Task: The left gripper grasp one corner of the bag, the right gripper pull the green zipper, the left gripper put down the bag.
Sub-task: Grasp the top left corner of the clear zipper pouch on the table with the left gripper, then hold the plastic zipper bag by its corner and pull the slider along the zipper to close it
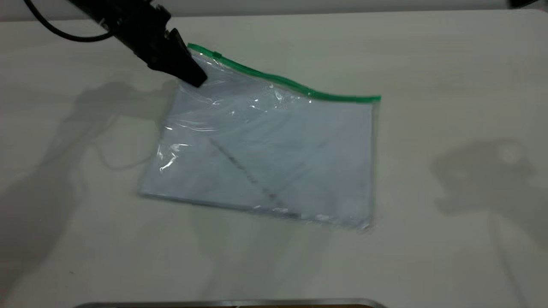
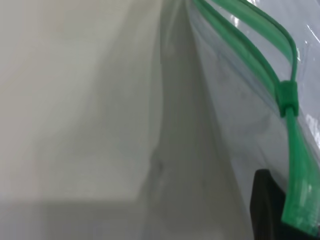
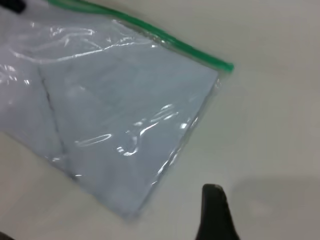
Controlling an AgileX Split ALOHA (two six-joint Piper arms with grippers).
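Observation:
I need to grab the green zipper's slider tab [image 1: 217,54] with my right gripper next. Then I can pull the zipper along the bag's top [image 1: 303,89].
The bag [image 1: 274,149] is a clear pouch with white sheets inside and a dark diagonal line, lying on the white table [image 1: 449,64]. The green zipper [image 1: 291,84] runs along its far edge, with the slider tab [image 1: 217,54] near the left end. My left gripper [image 1: 195,77] is shut on the bag's far left corner and holds that corner a little above the table. The left wrist view shows the zipper [image 2: 260,45], the slider [image 2: 287,97] and one black fingertip [image 2: 265,200] beside the strip's end. My right gripper [image 3: 215,215] is above the table, apart from the bag's right side [image 3: 125,115].
A metal edge [image 1: 231,303] runs along the near side of the table. The right arm's shadow [image 1: 483,175] falls on the table to the right of the bag. Bare table surrounds the bag on all sides.

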